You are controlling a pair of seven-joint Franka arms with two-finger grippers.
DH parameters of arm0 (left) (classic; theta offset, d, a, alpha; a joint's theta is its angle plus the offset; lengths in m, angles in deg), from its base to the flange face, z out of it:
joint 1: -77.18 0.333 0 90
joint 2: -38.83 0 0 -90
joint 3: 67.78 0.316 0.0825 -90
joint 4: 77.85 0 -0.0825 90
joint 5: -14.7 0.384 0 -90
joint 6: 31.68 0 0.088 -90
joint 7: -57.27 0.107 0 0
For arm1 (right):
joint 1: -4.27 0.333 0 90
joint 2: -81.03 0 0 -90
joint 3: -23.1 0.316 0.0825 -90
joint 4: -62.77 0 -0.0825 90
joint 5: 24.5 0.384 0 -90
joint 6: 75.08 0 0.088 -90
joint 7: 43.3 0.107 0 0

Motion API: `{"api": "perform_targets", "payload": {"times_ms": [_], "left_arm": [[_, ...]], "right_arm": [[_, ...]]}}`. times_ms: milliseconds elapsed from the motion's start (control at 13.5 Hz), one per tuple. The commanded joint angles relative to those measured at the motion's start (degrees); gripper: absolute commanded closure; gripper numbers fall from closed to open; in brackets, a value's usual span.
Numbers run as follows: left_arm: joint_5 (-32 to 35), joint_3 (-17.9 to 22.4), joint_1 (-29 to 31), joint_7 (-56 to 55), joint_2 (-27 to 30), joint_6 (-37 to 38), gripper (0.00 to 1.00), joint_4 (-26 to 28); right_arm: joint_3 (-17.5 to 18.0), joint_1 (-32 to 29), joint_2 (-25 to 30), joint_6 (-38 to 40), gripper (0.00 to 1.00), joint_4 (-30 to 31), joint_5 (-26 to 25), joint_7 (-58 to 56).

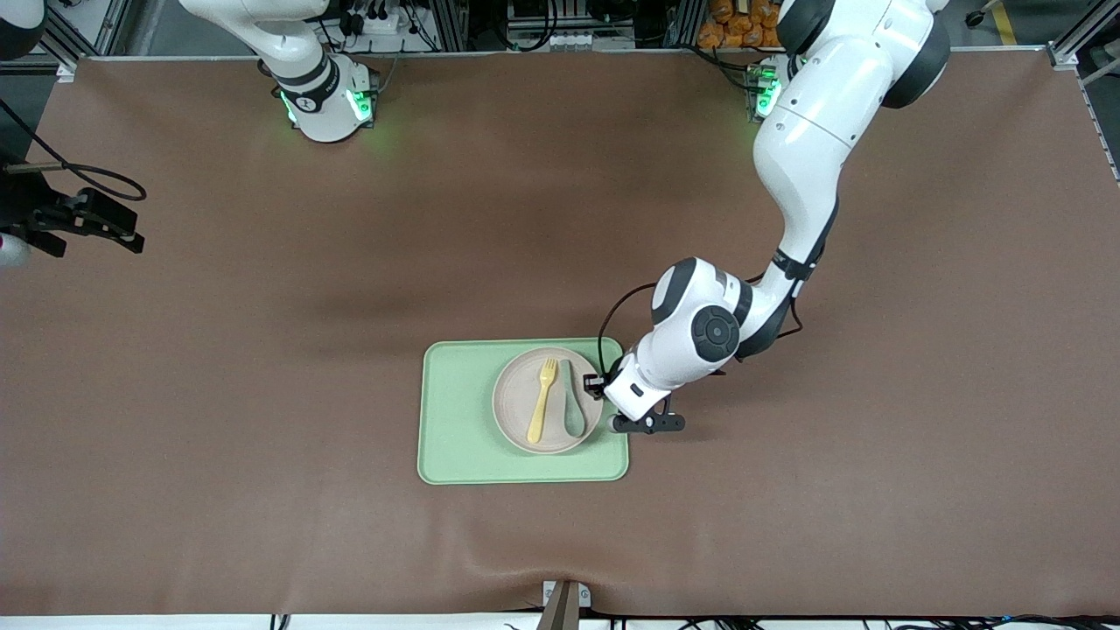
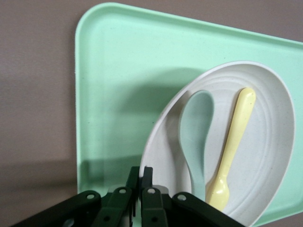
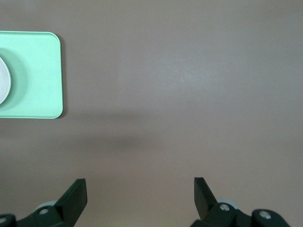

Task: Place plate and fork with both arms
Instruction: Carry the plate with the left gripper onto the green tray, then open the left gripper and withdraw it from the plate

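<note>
My left gripper is about ready to open: the plate (image 1: 514, 415) is held low over the green tray (image 1: 455, 420), inside the tray's rim.
The pale plate (image 1: 516, 416) is held low over the light green tray (image 1: 455, 420), toward the left arm's end of it. The yellow fork (image 1: 542, 400) lies on the plate beside a teal spoon (image 1: 573, 398). My left gripper (image 1: 604, 385) is at the plate's edge nearest the left arm, shut on the rim. The left wrist view shows its fingers (image 2: 147, 176) pinched on the rim of the plate (image 2: 270, 142), with the fork (image 2: 232, 142) and the spoon (image 2: 196, 127) on it. My right gripper (image 1: 105, 226) is open and empty (image 3: 139, 194) over bare table toward the right arm's end.
The tray (image 2: 118, 94) has bare room on the part toward the right arm's end. A corner of the tray (image 3: 33, 71) and a sliver of the plate (image 3: 4, 80) show in the right wrist view. Brown mat covers the table.
</note>
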Motion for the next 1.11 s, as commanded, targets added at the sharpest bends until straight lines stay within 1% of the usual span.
{"api": "perform_targets", "payload": {"times_ms": [0, 74, 148, 222, 370, 444, 519, 593, 667, 741, 1037], "left_arm": [[-1.03, 0.68, -0.9, -1.04, -1.44, -1.98, 1.0, -1.99], [-1.12, 0.59, -0.64, -2.35, -1.62, -2.77, 0.79, -1.9], [-1.12, 0.59, -0.2, -4.19, -1.44, -2.96, 0.15, -1.9], [-0.77, 0.76, -0.28, -4.9, -0.75, -3.31, 0.0, -1.82], [-0.59, 1.29, 1.55, -5.26, 2.76, -2.7, 0.0, -1.12], [-0.5, 1.38, 2.96, -5.18, 5.73, -1.04, 0.0, -0.24], [-0.07, 2.43, 4.27, -5.0, 8.46, 3.59, 0.0, -0.23], [3.07, 3.91, 5.42, -4.65, 11.97, 9.64, 0.0, -0.32], [7.8, 4.45, 6.74, -4.21, 15.57, 15.09, 0.0, -0.23], [10.89, 4.37, 9.45, -3.77, 19.0, 20.45, 0.0, -0.41], [11.36, 4.28, 18.15, 4.56, 31.14, 35.59, 0.0, -0.41]], "right_arm": [[0.26, -0.65, 0.21, -0.25, 0.0, 0.33, 0.16, -0.7], [0.34, -0.65, 0.21, -0.25, 0.0, 0.33, 0.16, -0.7], [0.34, -0.65, 0.21, -0.25, 0.0, 0.33, 0.16, -0.7], [0.34, -0.65, 0.12, -0.25, 0.0, 0.33, 0.16, -0.7], [0.34, -0.56, 0.12, -0.25, 0.0, 0.33, 0.16, -0.7], [0.34, -0.65, 0.12, -0.25, 0.0, 0.33, 0.16, -0.7], [0.34, -0.57, 0.12, -0.25, 0.0, 0.25, 0.16, -0.7], [0.34, -0.65, 0.12, -0.25, 0.0, 0.24, 0.16, -0.7], [0.34, -0.57, 0.03, -0.34, 0.0, 0.16, 0.16, -0.7], [0.34, -0.56, 0.03, -0.34, 0.0, 0.07, 0.5, -0.62], [0.34, -0.13, -0.23, -0.6, 0.0, -0.46, 1.47, -0.09]]}}
